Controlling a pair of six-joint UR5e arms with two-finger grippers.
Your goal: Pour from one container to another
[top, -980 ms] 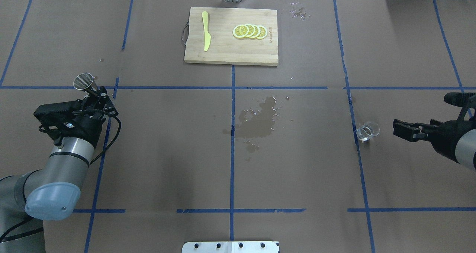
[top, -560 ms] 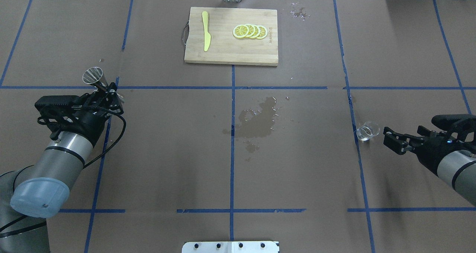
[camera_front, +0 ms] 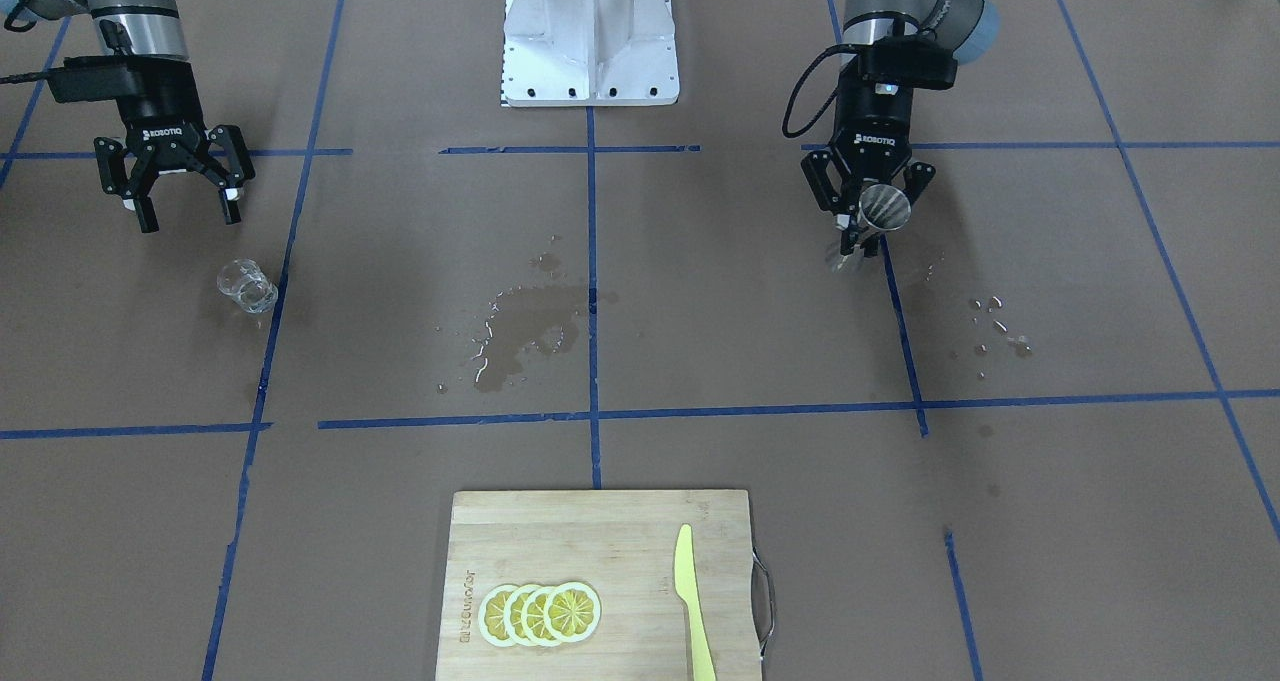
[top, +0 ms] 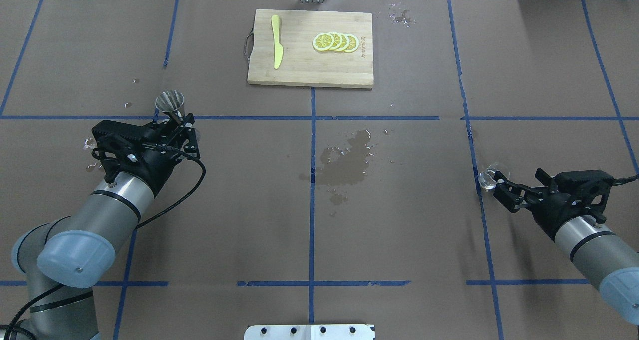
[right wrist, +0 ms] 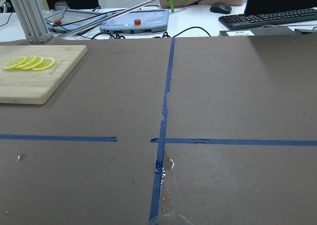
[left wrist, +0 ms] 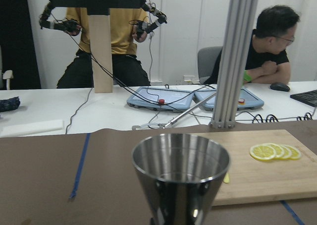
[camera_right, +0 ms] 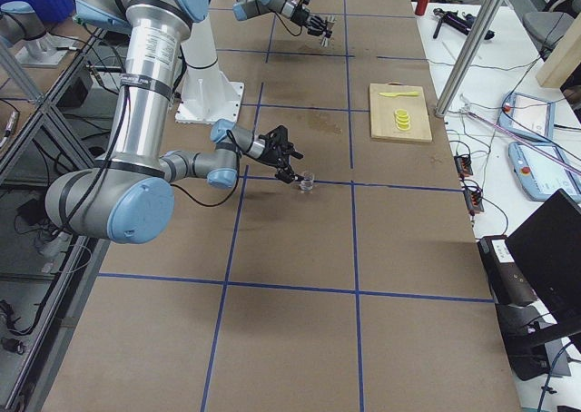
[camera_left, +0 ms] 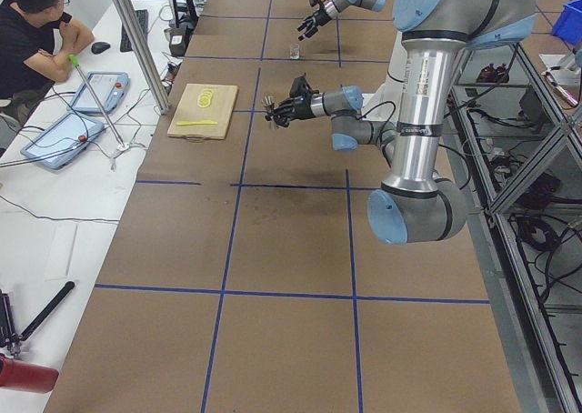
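Observation:
My right gripper grabs the cup by its side next, to keep the clear glass cup's opening free for pouring.
The steel jigger (top: 169, 102) is raised off the table and upright, with my left gripper (top: 183, 124) shut on its narrow waist. The front view has this jigger (camera_front: 884, 208) from above at my left gripper (camera_front: 868, 219), and the left wrist view fills with its open cone (left wrist: 181, 178). At the right side of the table stands the clear glass cup (top: 490, 176), upright. My right gripper (top: 503, 192) is open just behind it; the front view shows the cup (camera_front: 247, 287) a little ahead of my right gripper (camera_front: 190, 219), apart. Only the cup's rim (right wrist: 171, 219) shows in the right wrist view.
A wooden cutting board (top: 299, 70) with lemon slices (top: 335, 42) and a yellow knife (top: 276, 41) lies at the far middle. A wet patch (top: 349, 160) darkens the table's centre, with droplets (camera_front: 995, 326) near the left arm. The robot's base plate (top: 309, 331) sits at the near edge.
My left arm has carried the jigger to the right along the blue tape line. My right gripper has moved left, closing in on the glass cup, still open.

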